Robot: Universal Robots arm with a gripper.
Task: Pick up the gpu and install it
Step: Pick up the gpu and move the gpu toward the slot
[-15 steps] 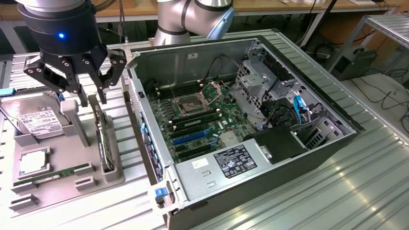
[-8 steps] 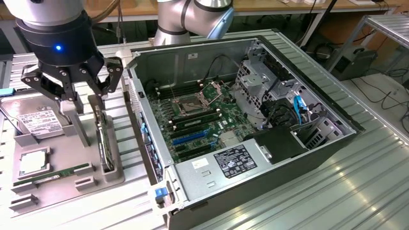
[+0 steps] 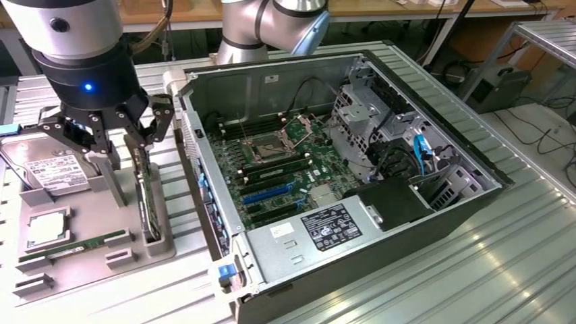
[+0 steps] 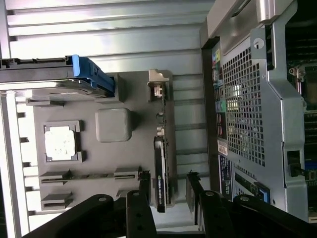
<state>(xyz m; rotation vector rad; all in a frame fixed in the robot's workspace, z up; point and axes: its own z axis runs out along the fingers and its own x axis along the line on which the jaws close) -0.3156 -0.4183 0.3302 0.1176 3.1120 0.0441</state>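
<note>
The GPU's silver bracket point(image 4: 157, 78) gets wide at its end, so next my gripper will take hold of the GPU across the flat sides of its black-shrouded end point(image 4: 160, 187).
The gpu point(image 3: 150, 197) is a thin dark card standing on edge in a slot of the grey holder tray point(image 3: 90, 273), at the exterior view's left beside the open computer case point(image 3: 360, 202). My gripper point(image 3: 133, 169) hangs right over it, open, with one finger on each side of the card. In the wrist view the gpu point(image 4: 161, 171) shows edge-on, its silver bracket end point(image 4: 157, 84) farther off. My gripper point(image 4: 168, 188) straddles the card's near end with black fingertips point(image 4: 144, 184) apart from its faces. Nothing is held.
The tray point(image 4: 114, 163) also carries a silver hard drive point(image 3: 52, 172), a processor point(image 3: 45, 229) and a green memory stick point(image 3: 74, 248). Inside the case lies the motherboard point(image 3: 279, 169) with blue slots point(image 3: 268, 192). The case's perforated rear wall point(image 4: 247, 109) stands close beside the gpu.
</note>
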